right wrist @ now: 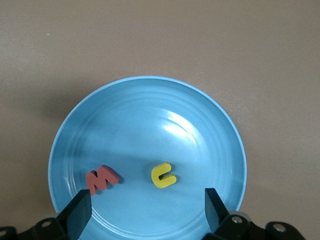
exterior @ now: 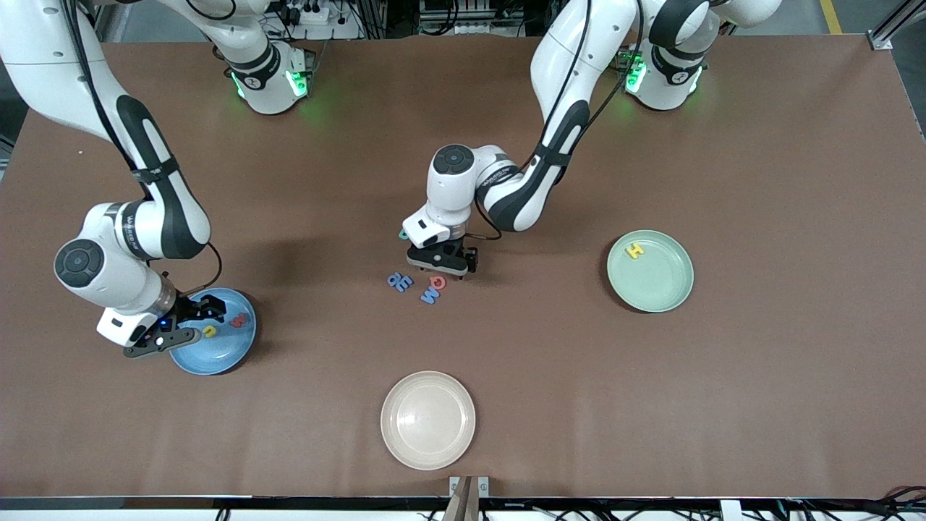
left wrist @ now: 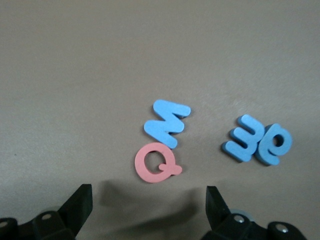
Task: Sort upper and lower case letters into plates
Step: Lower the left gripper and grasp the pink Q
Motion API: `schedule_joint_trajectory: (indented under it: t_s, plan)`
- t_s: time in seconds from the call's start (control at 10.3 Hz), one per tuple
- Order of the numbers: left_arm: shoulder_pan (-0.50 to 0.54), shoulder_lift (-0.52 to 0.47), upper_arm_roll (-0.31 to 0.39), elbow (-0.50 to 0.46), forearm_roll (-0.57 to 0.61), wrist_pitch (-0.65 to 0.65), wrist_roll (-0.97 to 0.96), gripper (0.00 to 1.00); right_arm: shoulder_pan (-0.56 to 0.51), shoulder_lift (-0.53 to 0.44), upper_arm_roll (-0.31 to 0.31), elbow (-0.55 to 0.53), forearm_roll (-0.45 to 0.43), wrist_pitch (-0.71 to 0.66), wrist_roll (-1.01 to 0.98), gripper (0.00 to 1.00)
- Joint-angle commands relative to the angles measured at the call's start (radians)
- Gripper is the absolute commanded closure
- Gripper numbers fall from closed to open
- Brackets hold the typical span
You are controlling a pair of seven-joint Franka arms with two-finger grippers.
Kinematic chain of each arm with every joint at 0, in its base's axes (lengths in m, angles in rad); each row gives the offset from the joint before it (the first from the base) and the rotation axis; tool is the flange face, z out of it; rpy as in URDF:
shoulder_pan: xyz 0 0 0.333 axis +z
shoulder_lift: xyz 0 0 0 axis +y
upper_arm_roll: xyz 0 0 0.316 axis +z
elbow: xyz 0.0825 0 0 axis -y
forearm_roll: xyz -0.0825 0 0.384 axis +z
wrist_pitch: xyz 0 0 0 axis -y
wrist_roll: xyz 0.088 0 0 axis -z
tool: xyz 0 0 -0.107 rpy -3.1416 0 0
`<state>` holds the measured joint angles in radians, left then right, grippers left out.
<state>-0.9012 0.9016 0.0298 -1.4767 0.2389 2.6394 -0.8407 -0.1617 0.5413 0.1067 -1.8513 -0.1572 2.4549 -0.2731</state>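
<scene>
Both fingers of my left gripper stop short of the pink Q at its ring [exterior: 438,282] [left wrist: 150,177]. My left gripper needs to move about 2 cm outward toward the Q first, then close on it.
My left gripper [exterior: 443,266] is open and empty, low over the middle of the table beside a pink Q [exterior: 438,282], a blue M [exterior: 430,295] and two blue letters [exterior: 399,281]. The left wrist view shows the Q [left wrist: 156,163] and M [left wrist: 166,122] just ahead of the open gripper [left wrist: 148,210], with the two blue letters [left wrist: 257,141] touching. A teal letter [exterior: 402,234] peeks out by the left hand. My right gripper [exterior: 192,322] is open over the blue plate [exterior: 217,354], which holds a red m [right wrist: 102,179] and a yellow c [right wrist: 163,175]. The pale green plate [exterior: 655,286] holds a yellow H [exterior: 635,250].
A cream-beige plate [exterior: 427,420] lies near the table's front edge, nearer to the front camera than the loose letters. The brown table [exterior: 759,398] stretches between the plates.
</scene>
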Motion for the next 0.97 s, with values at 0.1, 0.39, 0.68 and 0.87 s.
schedule_joint_trajectory:
  t_s: [0.1, 0.39, 0.68, 0.87]
  plan:
    - [-0.067, 0.079, 0.09, 0.099, 0.049, -0.001, -0.035, 0.0, -0.002, 0.019, 0.005, 0.018, -0.013, -0.004, -0.005, 0.0]
    - [-0.068, 0.077, 0.091, 0.107, 0.051, -0.002, -0.034, 0.02, -0.002, 0.019, 0.007, 0.018, -0.013, -0.002, -0.005, 0.0]
    - [-0.07, 0.077, 0.087, 0.101, 0.045, -0.009, -0.038, 0.27, -0.002, 0.02, 0.007, 0.018, -0.013, -0.002, -0.005, 0.0]
    - [-0.068, 0.077, 0.087, 0.101, 0.042, -0.01, -0.041, 0.35, -0.002, 0.022, 0.005, 0.018, -0.013, -0.002, -0.005, 0.0]
